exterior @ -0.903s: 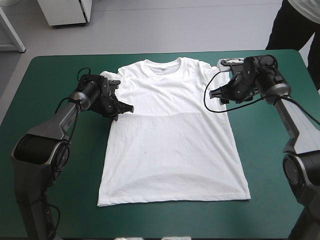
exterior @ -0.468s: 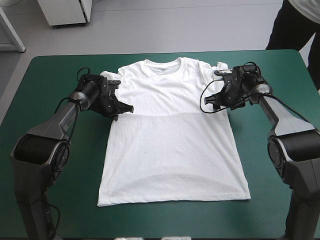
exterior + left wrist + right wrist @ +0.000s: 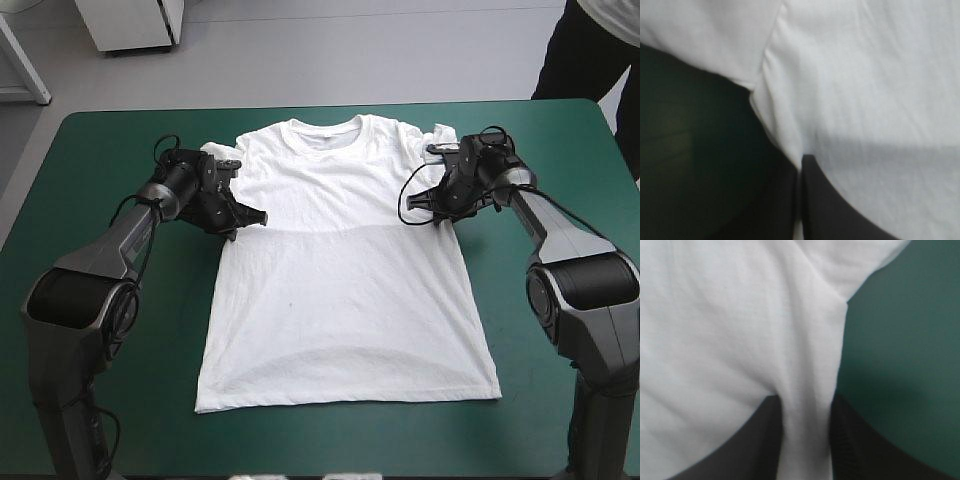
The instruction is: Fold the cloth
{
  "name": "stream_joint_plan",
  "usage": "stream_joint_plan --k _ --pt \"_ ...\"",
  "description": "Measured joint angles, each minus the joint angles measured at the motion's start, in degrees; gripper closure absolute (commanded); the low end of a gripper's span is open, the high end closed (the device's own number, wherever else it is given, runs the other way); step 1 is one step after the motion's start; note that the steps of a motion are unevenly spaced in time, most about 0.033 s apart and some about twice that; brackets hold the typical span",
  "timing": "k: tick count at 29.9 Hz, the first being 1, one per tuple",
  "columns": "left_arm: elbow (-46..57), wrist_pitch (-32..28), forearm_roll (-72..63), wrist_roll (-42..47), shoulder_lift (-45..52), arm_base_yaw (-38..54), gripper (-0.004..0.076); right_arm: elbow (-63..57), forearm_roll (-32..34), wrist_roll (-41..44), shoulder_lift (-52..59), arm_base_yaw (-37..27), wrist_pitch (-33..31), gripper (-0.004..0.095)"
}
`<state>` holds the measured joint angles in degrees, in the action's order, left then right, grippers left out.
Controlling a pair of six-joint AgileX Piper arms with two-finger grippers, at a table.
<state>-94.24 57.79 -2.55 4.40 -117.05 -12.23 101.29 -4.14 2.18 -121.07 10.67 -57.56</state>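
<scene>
The white T-shirt still needs to be folded. My right gripper should next pick it up by its side edge just under the sleeve (image 3: 447, 230) (image 3: 808, 400) for that.
The white T-shirt (image 3: 340, 280) lies spread flat on the teal-green cover (image 3: 120, 400), collar toward the far edge, hem toward the near edge. My left gripper (image 3: 250, 215) sits at the shirt's left side just under the sleeve. In the left wrist view it (image 3: 801, 162) is shut on the T-shirt (image 3: 880, 75), with a thin white sliver between the fingers. My right gripper (image 3: 425, 208) rests at the right armpit. In the right wrist view it (image 3: 806, 397) is closing, about half shut, astride a raised band of the T-shirt (image 3: 715, 315) at its side edge.
Bare teal-green cover (image 3: 905, 340) runs beside the shirt on both sides, and a strip of it lies between the hem and the table's near edge. The shirt's collar lies close to the table's far edge.
The right arm has swung inward from over the right sleeve and come down at the shirt's right armpit. The left arm and the shirt have stayed put.
</scene>
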Motion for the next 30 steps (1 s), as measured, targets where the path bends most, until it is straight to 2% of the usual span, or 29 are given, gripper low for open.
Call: stream_joint_plan --k 8,14,22,30 --pt "-1.87 0.91 -0.85 -1.31 -0.68 0.07 0.0734 0.2 -0.88 -0.05 0.03 -0.04 -0.65 0.0925" --pt "-6.74 1.45 -1.26 -1.48 0.02 0.07 0.0734 2.17 -1.05 -0.05 2.28 0.1 -3.55 0.0925" --pt "-12.38 2.5 -1.43 -1.48 9.12 0.07 0.0734 4.84 0.08 -0.05 14.17 0.14 -5.01 0.0925" --pt "-12.75 3.3 -2.58 -2.93 20.37 0.07 0.0734 5.72 1.6 -0.46 25.87 0.14 -5.57 0.0925"
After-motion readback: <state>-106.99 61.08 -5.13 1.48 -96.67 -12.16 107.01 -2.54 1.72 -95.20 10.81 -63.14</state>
